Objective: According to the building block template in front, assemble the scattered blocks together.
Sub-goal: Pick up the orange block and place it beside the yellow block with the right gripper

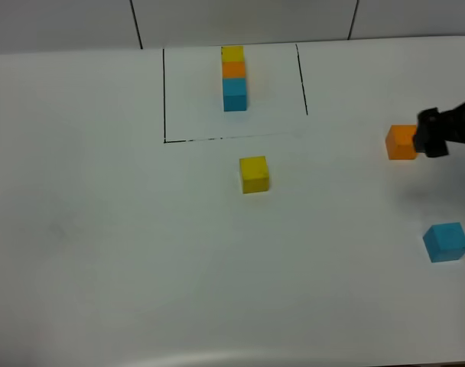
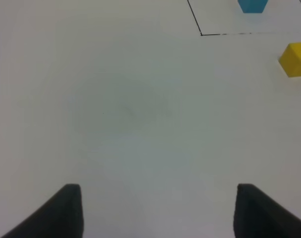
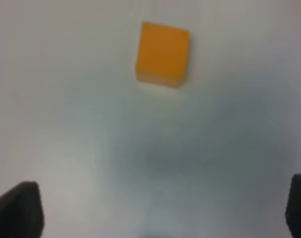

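The yellow cube is to be joined with the orange cube, so my right gripper needs to grab the orange one by its sides next.
The building block template, a joined row of yellow, orange and blue cubes, lies inside a black drawn outline at the back; its blue end also shows in the left wrist view. Of the scattered blocks, the yellow cube sits just in front of the outline. The orange cube is at the right, and the blue cube is nearer the front right. My right gripper is open, hovering just right of the orange cube with nothing between its fingers. My left gripper is open over bare table.
A white table spreads under everything, its back edge meeting a panelled wall. The right arm's shadow falls on the table below the orange cube.
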Robot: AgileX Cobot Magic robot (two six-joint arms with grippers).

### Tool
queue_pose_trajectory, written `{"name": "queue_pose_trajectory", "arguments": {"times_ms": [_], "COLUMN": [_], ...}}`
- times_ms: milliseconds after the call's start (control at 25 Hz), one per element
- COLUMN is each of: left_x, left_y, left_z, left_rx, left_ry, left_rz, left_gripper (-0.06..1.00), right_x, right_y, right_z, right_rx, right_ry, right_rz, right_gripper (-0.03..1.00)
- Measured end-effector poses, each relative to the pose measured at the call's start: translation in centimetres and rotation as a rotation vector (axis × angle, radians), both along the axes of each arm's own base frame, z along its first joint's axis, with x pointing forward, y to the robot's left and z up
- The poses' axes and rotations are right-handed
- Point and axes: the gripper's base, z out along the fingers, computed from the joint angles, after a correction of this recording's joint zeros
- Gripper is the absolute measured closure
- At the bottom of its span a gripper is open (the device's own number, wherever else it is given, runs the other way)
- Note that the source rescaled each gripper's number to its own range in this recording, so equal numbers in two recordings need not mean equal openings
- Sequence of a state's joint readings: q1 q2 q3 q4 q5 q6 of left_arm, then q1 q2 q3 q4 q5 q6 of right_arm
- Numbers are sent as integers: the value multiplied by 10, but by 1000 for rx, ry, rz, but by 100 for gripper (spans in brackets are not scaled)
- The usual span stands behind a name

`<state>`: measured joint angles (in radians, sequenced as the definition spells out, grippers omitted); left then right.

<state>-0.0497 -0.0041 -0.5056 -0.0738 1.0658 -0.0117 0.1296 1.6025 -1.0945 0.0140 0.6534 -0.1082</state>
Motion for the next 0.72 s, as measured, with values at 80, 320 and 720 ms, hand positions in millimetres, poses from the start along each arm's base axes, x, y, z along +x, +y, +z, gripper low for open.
{"name": "queue_pose_trajectory", "arguments": {"times_ms": [80, 320, 720], "left_x": [0, 0, 0], "left_y": [0, 0, 0], "left_z": [0, 0, 0], "left_rx": [0, 0, 0], "left_ry": [0, 0, 0], "left_rz": [0, 0, 0], "left_gripper": [56, 56, 56], "right_x": [26, 79, 104], "right_y": [5, 16, 12], "right_z": [-16, -49, -100], "right_rx": [-5, 43, 55], "right_ry": [31, 94, 199], "right_rz": [6, -20, -59], "right_gripper": [-3, -2, 4]}}
